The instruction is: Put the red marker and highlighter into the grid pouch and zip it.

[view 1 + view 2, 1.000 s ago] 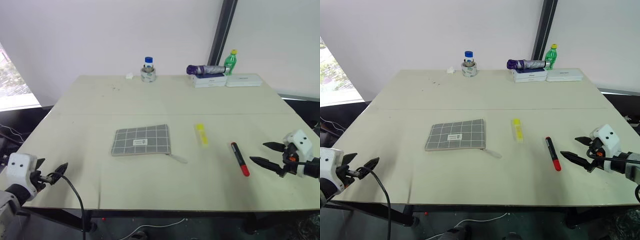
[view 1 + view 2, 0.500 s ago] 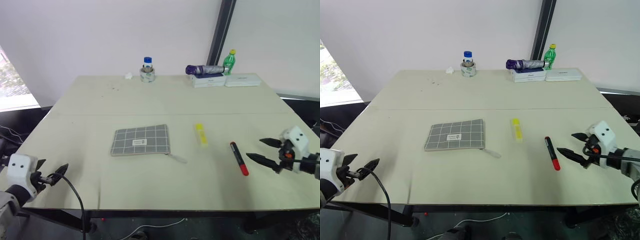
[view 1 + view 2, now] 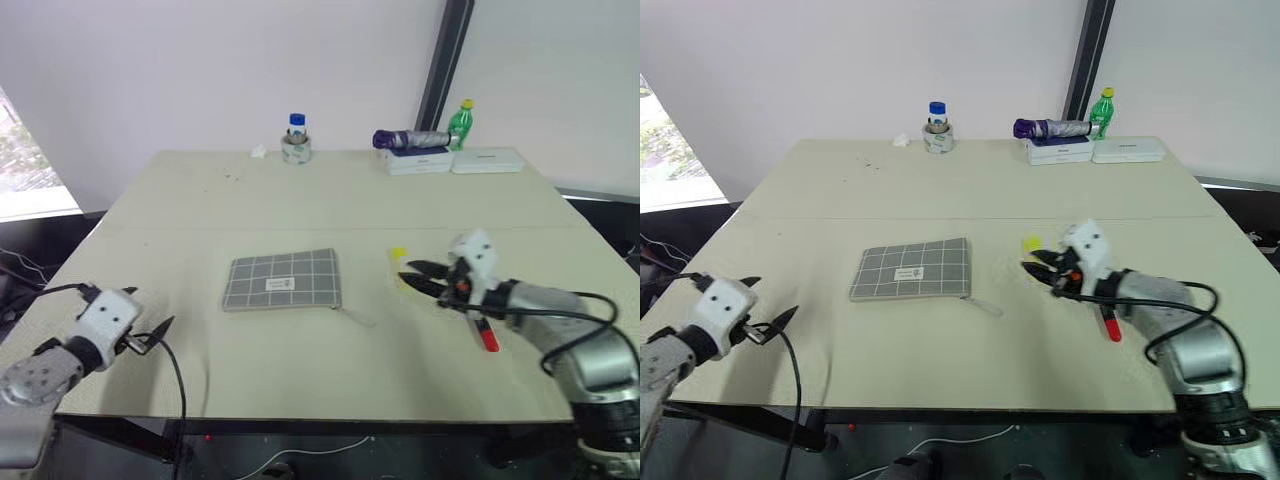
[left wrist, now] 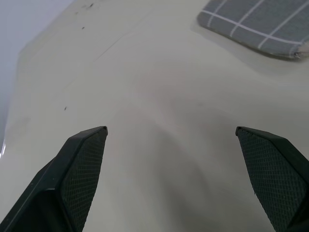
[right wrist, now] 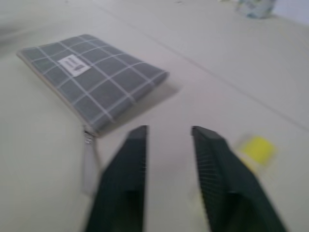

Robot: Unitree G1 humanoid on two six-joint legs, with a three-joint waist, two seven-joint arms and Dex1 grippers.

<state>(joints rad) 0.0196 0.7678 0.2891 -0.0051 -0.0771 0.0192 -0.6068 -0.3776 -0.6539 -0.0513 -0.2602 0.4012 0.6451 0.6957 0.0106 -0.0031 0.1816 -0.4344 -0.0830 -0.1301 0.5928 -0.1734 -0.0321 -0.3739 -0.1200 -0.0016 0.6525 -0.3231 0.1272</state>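
The pouch's wide side [image 3: 283, 277] is lying flat, so my left gripper will next grab the grid pouch by its zipped edge [image 3: 232, 308], at the end of that edge opposite the zip pull.
The grid pouch [image 3: 282, 281] lies flat at the table's middle, its zip pull [image 3: 355, 318] trailing off its near right corner. My right gripper [image 3: 411, 275] hovers low just right of the pouch and points toward it. Its fingers [image 5: 129, 164] stand a narrow gap apart with nothing between them. The highlighter [image 3: 398, 256] lies right beside those fingers, mostly hidden; its yellow end [image 5: 258, 147] shows outside the gap. The red marker [image 3: 487, 338] lies under my right forearm, only its red end showing. My left gripper [image 3: 150, 335] is open wide near the table's front left edge, empty [image 4: 171, 130].
Along the far edge stand a blue-capped bottle in a tape roll [image 3: 296, 140], a folded purple umbrella [image 3: 410, 139] on white boxes [image 3: 487, 160], and a green bottle [image 3: 461, 122]. The table's front edge [image 3: 300, 418] runs just below my left gripper.
My right gripper swung left from beyond the red marker to the highlighter, its fingers narrowing. My left gripper rolled and moved a little forward and inward.
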